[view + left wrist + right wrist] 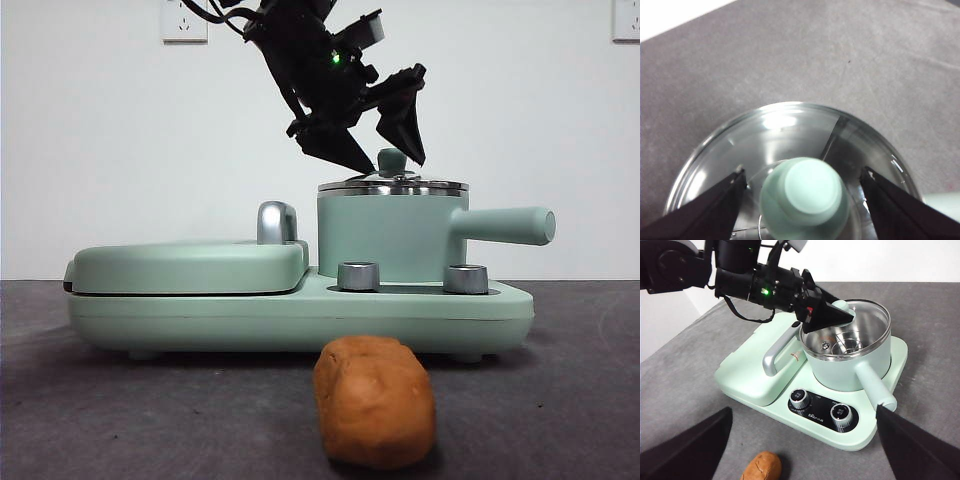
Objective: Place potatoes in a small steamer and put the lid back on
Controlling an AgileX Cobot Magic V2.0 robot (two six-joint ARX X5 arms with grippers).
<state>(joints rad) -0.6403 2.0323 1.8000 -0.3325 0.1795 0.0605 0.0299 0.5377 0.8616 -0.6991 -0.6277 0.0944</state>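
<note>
My left gripper grips the lid by its narrow mint-green knob [392, 161] [807, 195] next, since the glass lid spreads wider than my open fingers.
The mint-green small steamer [385, 235] stands on its base unit with the glass lid [392, 187] on it. My left gripper [392, 163] is open right above the lid, one jaw on each side of the green knob [805, 197], with a gap on both sides. The lid's glass [780, 130] takes up the lower middle of the left wrist view, with the grey table above it. The right wrist view shows the steamer [850, 370], the lid [867, 315] and the left gripper [827, 315]. The orange-brown potato [375, 400] lies on the table in front of the unit [761, 466]. My right gripper [804, 409] is open, high above the table's front.
A flat green lidded griddle [190, 265] with a chrome handle [277, 222] sits left of the steamer on the same base. Two steel dials [359, 276] face the front. The steamer's stick handle [505, 226] points right. Dark grey table all around.
</note>
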